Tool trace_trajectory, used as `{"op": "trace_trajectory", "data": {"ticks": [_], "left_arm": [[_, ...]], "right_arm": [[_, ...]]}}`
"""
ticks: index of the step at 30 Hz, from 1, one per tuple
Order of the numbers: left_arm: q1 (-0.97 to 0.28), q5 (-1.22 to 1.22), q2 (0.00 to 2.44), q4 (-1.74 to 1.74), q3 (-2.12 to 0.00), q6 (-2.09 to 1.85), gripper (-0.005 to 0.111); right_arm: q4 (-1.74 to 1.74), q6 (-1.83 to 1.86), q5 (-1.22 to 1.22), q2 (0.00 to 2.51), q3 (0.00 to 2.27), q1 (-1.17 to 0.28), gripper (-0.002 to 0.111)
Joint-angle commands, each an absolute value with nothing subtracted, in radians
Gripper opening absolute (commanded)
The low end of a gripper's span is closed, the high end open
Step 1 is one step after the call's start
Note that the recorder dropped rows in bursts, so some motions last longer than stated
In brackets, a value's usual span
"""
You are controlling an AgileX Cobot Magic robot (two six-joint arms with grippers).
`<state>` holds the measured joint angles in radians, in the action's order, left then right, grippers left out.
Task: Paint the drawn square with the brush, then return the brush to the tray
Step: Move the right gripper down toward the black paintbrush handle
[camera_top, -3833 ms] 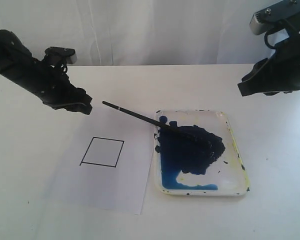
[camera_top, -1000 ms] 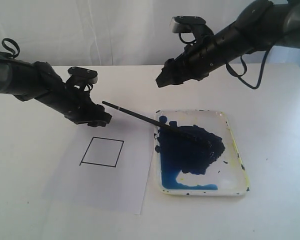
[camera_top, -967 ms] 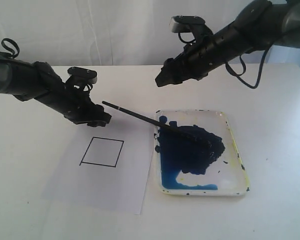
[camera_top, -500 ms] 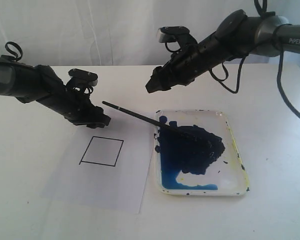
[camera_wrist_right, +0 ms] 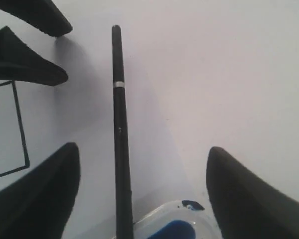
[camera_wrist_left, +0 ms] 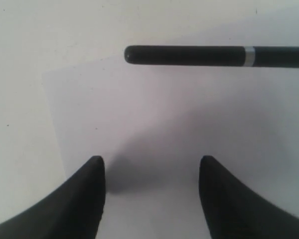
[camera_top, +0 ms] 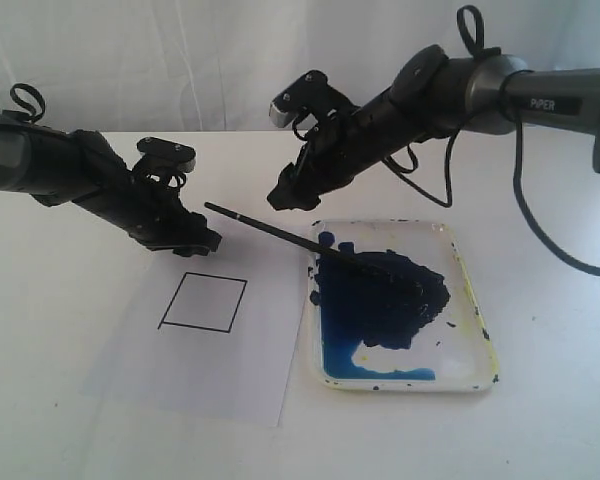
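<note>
I should next grab the brush by its clean black handle (camera_top: 270,228) with my right gripper, because the brush tip is in the dark blue paint (camera_top: 385,300).
The brush (camera_top: 280,233) is a thin black stick lying with its tip in the tray (camera_top: 470,300), which holds a dark blue blotch, and its handle reaching out over the paper. The drawn square (camera_top: 204,302) is blank inside. My left gripper (camera_top: 212,241) stands open low over the paper, just short of the handle end (camera_wrist_left: 189,55) and apart from it. My right gripper (camera_top: 277,198) hangs open above the brush shaft (camera_wrist_right: 120,149), with the shaft seen between its fingers near one side, not touching. The left fingers (camera_wrist_right: 30,69) and the drawn square's corner (camera_wrist_right: 20,124) show in the right wrist view.
The white paper sheet (camera_top: 200,370) lies left of the tray on the white table. A white curtain backs the scene. The right arm's cable (camera_top: 525,210) loops over the table's right side.
My right gripper has swung down and left from high over the tray's far side to just above the brush shaft. The left gripper has stayed by the handle end. The brush has not moved.
</note>
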<state>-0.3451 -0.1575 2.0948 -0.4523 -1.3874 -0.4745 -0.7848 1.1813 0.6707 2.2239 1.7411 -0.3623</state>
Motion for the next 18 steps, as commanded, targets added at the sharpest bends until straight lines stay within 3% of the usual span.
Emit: {"op": "trace_trajectory", "data": {"ticks": [1, 18], "left_arm": [[-0.339, -0.178, 2.103, -0.455, -1.387, -0.470, 0.060], [-0.339, -0.176, 2.103, -0.455, -1.387, -0.470, 0.060]], "right_arm": [[-0.792, 1.210, 0.634, 2.255, 1.744, -0.387, 0.067], [-0.794, 1.210, 0.422, 2.353, 1.744, -0.457, 0.066]]}}
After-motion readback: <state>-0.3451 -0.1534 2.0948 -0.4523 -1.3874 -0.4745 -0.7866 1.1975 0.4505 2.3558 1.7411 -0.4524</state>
